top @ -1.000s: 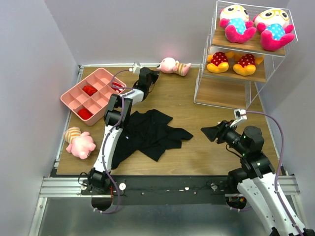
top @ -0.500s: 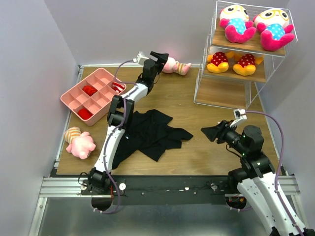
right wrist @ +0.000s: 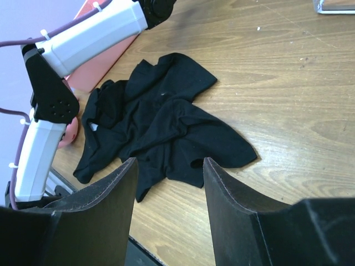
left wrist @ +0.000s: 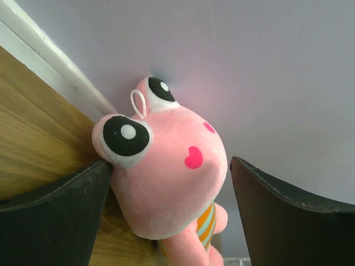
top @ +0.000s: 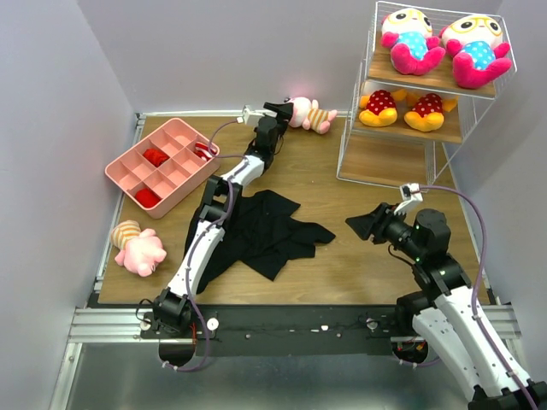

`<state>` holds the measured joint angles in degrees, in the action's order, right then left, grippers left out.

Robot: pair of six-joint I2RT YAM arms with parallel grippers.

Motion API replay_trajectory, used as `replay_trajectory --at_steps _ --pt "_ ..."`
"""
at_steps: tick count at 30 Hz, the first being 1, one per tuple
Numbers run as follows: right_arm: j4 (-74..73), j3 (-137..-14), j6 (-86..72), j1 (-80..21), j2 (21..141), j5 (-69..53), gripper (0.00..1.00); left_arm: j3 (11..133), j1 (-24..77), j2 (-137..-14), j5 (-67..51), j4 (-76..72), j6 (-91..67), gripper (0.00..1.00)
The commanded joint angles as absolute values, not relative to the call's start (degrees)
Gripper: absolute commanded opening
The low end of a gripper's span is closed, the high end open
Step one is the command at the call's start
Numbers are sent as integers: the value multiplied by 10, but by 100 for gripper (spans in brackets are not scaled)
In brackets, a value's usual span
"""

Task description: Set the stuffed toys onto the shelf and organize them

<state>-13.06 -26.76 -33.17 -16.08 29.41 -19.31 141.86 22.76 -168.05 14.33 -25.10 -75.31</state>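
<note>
The fingers are level with the sides of the striped toy's head in the left wrist view, so my left gripper is ready to close on it and needs to do so.
A pale pink stuffed toy with a striped body lies at the table's far edge against the wall. My left gripper is open around its head; the left finger touches the head by one eye and the right finger stands apart. A second pink toy lies at the near left. The shelf at the far right holds two blue-bodied toys on top and two yellow-orange ones on the middle board. My right gripper hovers open, holding nothing.
A black garment is crumpled mid-table, in front of the right gripper. A pink compartment tray with red items sits at the far left. The back wall is right behind the far toy.
My left gripper has opened and reached forward to the far edge, its jaws now around the pink toy's head. The toy shifted slightly right. The right arm barely moved.
</note>
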Motion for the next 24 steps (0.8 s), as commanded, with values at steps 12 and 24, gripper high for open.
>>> replay_trajectory --at_steps 12,24 --pt "-87 -279 -318 -164 334 -187 58 1336 226 -1636 171 -373 -735 0" --pt "-160 -318 -269 -163 326 -216 59 943 188 -1271 7 -461 -687 0"
